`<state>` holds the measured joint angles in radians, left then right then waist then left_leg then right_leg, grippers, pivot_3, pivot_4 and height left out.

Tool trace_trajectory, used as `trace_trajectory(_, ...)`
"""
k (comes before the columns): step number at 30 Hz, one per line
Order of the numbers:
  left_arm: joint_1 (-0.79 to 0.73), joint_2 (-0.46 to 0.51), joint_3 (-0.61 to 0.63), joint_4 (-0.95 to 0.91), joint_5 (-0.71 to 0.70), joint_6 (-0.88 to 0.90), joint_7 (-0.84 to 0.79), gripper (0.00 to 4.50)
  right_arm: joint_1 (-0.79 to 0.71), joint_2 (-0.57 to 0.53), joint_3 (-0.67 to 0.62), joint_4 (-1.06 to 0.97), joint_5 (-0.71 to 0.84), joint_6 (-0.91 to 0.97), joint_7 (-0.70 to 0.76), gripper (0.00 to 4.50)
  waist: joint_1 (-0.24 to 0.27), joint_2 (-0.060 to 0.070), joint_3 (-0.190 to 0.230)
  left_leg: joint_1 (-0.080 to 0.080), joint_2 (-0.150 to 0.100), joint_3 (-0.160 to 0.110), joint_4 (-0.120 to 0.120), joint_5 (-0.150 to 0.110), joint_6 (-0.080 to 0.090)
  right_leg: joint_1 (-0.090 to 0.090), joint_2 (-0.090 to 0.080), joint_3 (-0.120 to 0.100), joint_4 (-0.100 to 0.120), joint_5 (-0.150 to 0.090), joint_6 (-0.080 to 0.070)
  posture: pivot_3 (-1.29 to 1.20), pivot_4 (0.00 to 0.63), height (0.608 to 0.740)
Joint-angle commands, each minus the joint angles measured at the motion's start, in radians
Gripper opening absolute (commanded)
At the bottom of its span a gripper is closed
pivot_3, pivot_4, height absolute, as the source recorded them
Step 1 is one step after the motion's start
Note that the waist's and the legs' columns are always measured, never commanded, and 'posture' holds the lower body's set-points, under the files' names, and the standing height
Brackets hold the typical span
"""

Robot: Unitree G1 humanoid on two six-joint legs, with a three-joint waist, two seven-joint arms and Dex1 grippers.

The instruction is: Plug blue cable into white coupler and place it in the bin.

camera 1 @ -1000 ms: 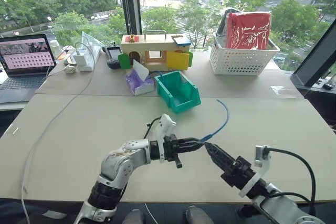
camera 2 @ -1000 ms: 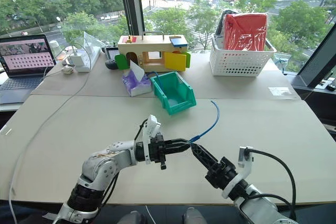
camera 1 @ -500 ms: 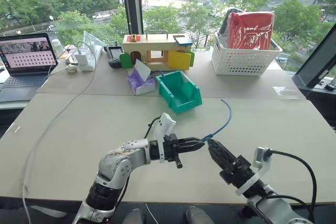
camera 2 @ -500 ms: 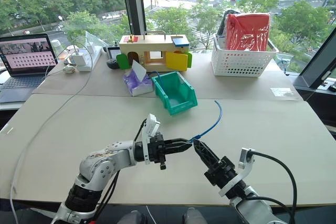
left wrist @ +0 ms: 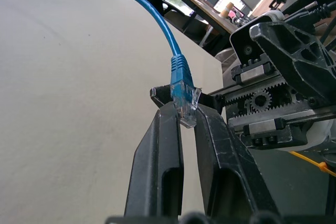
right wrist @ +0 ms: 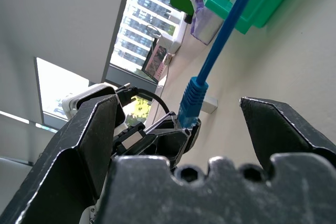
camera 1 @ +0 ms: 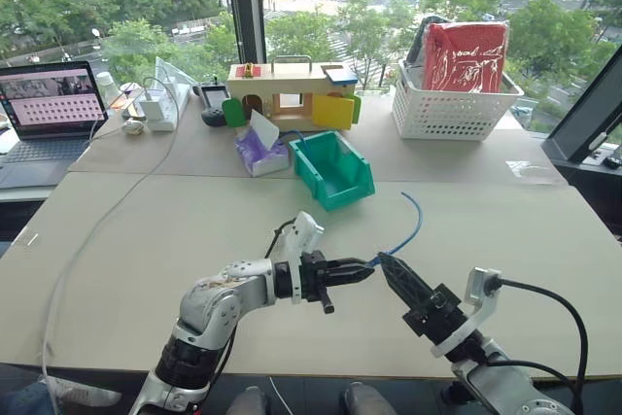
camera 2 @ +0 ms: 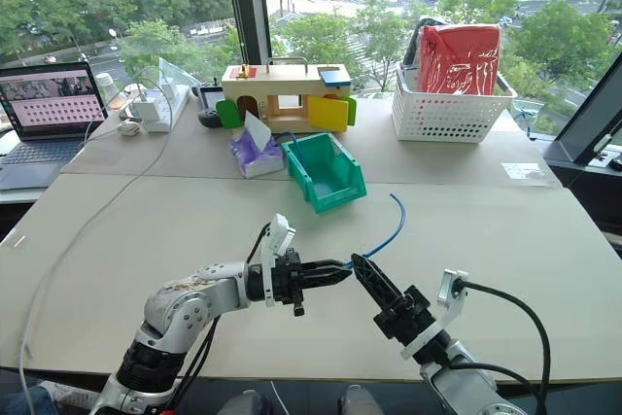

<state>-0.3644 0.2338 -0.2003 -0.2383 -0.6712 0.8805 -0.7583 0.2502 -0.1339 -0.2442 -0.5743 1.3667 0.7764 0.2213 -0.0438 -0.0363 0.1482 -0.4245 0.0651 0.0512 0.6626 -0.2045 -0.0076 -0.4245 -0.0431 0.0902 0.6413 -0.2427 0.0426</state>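
Next, my right gripper grabs the blue cable by its ribbed boot (camera 1: 375,260) (right wrist: 193,98) just behind my left gripper's fingers, since those fingers cover the clear plug end.
My left gripper (camera 1: 367,272) is shut on the clear plug (left wrist: 184,109) of the blue cable (camera 1: 410,231) and holds it level above the table. From the plug the cable arcs up and away to its free end. My right gripper (camera 1: 388,267) stands open right beside the plug, and in the right wrist view its fingers (right wrist: 94,129) spread to either side of it. A small white block (right wrist: 209,105) lies on the table just past the plug; I cannot tell whether it is the white coupler. The teal bin (camera 1: 352,191) stands further back on the table, behind both grippers.
Behind the bin are a purple tissue pack (camera 1: 258,151) and a wooden toy house (camera 1: 288,94). A white lattice basket (camera 1: 452,109) with a red bag stands at the back right. At the far left is a laptop (camera 1: 51,109), and a long grey-white cord (camera 1: 92,230) trails down that side.
My right gripper has turned a little beside the plug, still open. The left gripper keeps its hold on the plug in the same place.
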Motion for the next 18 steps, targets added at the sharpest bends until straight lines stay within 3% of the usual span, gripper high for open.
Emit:
trace_trajectory(1,-0.027,-0.001,-0.009,-0.012,-0.031,0.025,-0.021,0.0,-0.017,-0.011,0.014,-0.046,0.016,-0.048,-0.006,4.33,0.0,0.0,0.0,0.0,0.0,0.0,0.0,0.0,0.0,0.0,0.0,0.0,0.0,0.0,0.0,0.0,0.15,0.716)
trace_trajectory(10,-0.031,-0.005,-0.007,-0.009,-0.038,0.041,-0.02,0.0,-0.077,-0.024,0.065,-0.101,0.099,-0.086,-0.162,4.33,0.0,0.0,0.0,0.0,0.0,0.0,0.0,0.0,0.0,0.0,0.0,0.0,0.0,0.0,0.0,0.0,0.15,0.716)
trace_trajectory(11,-0.031,-0.005,-0.007,-0.01,-0.039,0.041,-0.02,0.0,-0.081,-0.027,0.07,-0.107,0.11,-0.089,-0.178,3.82,0.001,0.0,0.0,0.0,0.0,0.0,0.0,0.0,0.0,0.0,0.0,0.0,0.0,0.0,0.0,0.0,0.15,0.716)
trace_trajectory(13,-0.031,-0.005,-0.007,-0.011,-0.041,0.04,-0.019,0.0,-0.096,-0.039,0.072,-0.121,0.146,-0.099,-0.218,3.35,0.001,0.0,0.0,-0.001,0.0,0.0,0.0,0.0,0.0,0.0,0.0,0.0,0.0,0.0,0.0,0.0,0.15,0.716)
trace_trajectory(18,-0.029,-0.008,-0.006,-0.013,-0.046,0.037,-0.013,0.0,-0.114,-0.074,0.088,-0.141,0.212,-0.122,-0.293,1.64,0.001,0.0,0.0,-0.001,0.0,0.0,0.0,0.0,0.0,0.0,0.0,0.0,0.0,0.0,0.0,0.0,0.15,0.716)
